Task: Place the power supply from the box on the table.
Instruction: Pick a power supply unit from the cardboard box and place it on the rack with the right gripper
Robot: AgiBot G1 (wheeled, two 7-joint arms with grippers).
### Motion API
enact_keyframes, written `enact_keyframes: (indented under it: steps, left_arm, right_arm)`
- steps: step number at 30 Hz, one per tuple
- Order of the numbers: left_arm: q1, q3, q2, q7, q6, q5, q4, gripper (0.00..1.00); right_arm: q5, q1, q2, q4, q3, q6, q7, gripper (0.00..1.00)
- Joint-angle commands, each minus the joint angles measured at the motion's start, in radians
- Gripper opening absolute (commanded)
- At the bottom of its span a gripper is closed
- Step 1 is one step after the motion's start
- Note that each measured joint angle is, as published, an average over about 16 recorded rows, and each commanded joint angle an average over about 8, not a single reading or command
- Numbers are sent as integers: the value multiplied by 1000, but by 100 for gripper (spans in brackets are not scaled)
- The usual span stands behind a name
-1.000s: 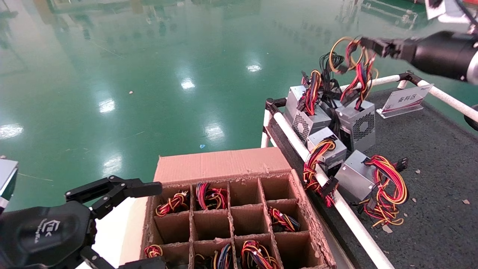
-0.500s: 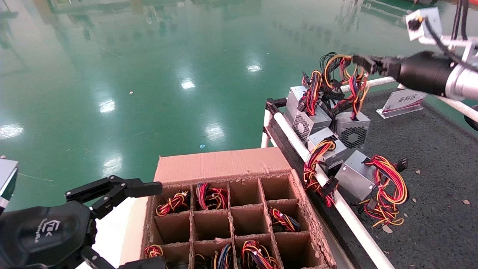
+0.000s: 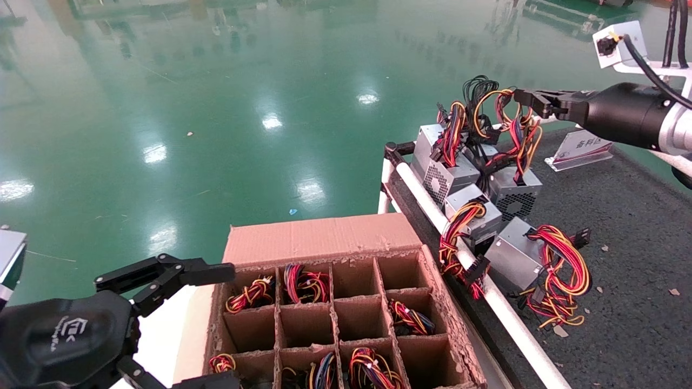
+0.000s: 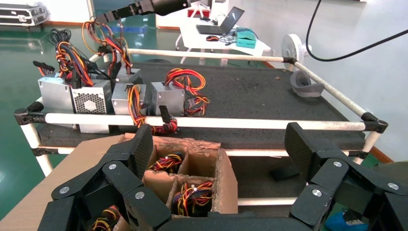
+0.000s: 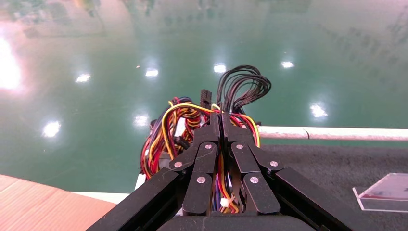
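The right gripper should open now, because the power supply's vented lower edge [image 3: 520, 214] touches the dark table and the power supply would rest there.
My right gripper [image 3: 521, 101] is shut on the red, yellow and orange wire loop [image 3: 516, 129] of a silver-grey power supply [image 3: 513, 189]. That unit sits low among other units at the table's [image 3: 621, 216] far left corner, and its base is hidden behind them. In the right wrist view the fingers [image 5: 220, 120] press together with the wires [image 5: 163, 139] pinched between them. The divided cardboard box [image 3: 319, 237] stands below the table's edge, with wire bundles showing in several cells. My left gripper [image 3: 230, 324] is parked open at the box's left side, holding nothing [image 4: 220, 144].
Three other power supplies [image 3: 443, 173] [image 3: 473, 208] [image 3: 516, 259] lie along the white rail [image 3: 503, 308], one with its wires draped over it. A clear sign holder [image 3: 586, 146] stands at the table's far side. Green floor surrounds the box and the table.
My right gripper has come down with the wire loop, lowering the power supply from hanging above the table to sitting among the other units. The left arm has not moved.
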Motion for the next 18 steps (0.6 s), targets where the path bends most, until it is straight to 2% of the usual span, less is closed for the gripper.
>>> enact_keyframes:
  steps: [1, 18]
  left_arm:
    - [0, 0, 0, 0, 0, 0, 0, 100]
    - [0, 0, 0, 0, 0, 0, 0, 100]
  right_arm:
    - [-1, 1, 2, 3, -1, -8, -3, 100]
    - [-1, 2, 1, 1, 0, -2, 1, 100]
